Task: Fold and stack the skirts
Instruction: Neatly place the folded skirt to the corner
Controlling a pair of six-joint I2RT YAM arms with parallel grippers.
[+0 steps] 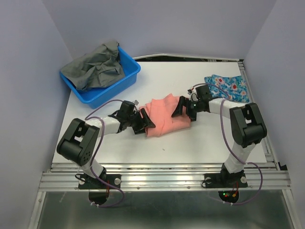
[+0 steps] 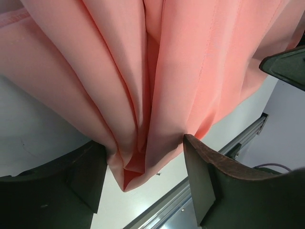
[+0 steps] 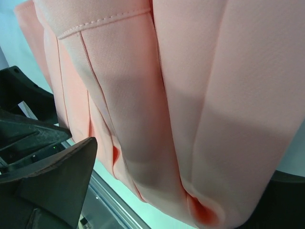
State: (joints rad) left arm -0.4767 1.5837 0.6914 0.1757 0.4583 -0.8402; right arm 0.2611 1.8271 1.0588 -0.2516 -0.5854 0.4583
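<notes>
The right gripper picks up the pink skirt by its edge opposite my left gripper next, to stack the folded skirt on the flowered skirt [image 1: 228,87].
The salmon-pink pleated skirt [image 1: 164,117] lies bunched in the middle of the white table [image 1: 190,143]. My left gripper [image 1: 144,122] is at its left edge. In the left wrist view the gripper [image 2: 143,148] is open, and a bundle of the skirt's pleats [image 2: 143,95] hangs between the two dark fingers [image 2: 202,181], brushing both. My right gripper [image 1: 183,109] is at the skirt's right edge. In the right wrist view it [image 3: 190,162] is open wide around the pink cloth [image 3: 190,95], with a gap at the left finger [image 3: 62,176]. The blue flowered skirt [image 1: 228,87] lies folded at the far right.
A blue plastic basket [image 1: 125,81] holding crumpled grey cloth [image 1: 97,67] stands at the back left. A metal rail [image 1: 162,174] runs along the table's near edge, and another [image 1: 259,129] runs down its right side. Purple walls enclose the table.
</notes>
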